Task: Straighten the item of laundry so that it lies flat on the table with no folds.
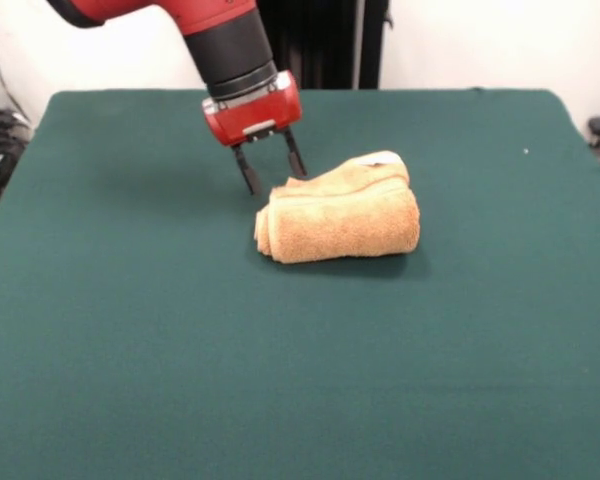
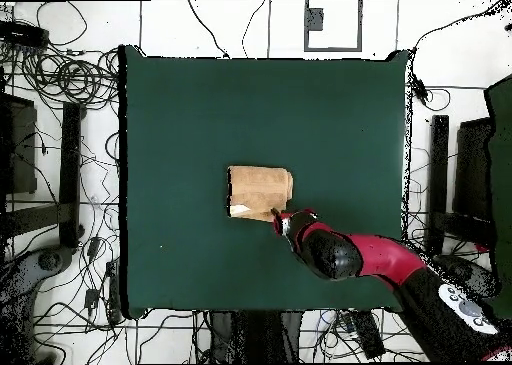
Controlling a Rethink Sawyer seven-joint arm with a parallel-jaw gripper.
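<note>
My gripper grabs the towel by its loose upper corner [image 1: 288, 188] next, to start opening out the folded bundle [image 1: 342, 222].
The orange-tan towel [image 1: 340, 213] lies folded into a thick bundle near the middle of the dark green table [image 1: 130, 330]. A white label edge shows at its far right top. It also shows in the overhead view [image 2: 259, 190] as a small rectangle. My gripper [image 1: 275, 167] hangs from the red and black arm just behind the towel's far left corner, with its two black fingers [image 1: 247, 171] apart and empty, tips close to the cloth of the table. In the overhead view the gripper [image 2: 280, 216] sits at the towel's lower right corner.
The table [image 2: 180, 121] is far larger than the towel, with bare green felt on all sides. Cables and stands lie on the floor around the table [image 2: 60, 81].
</note>
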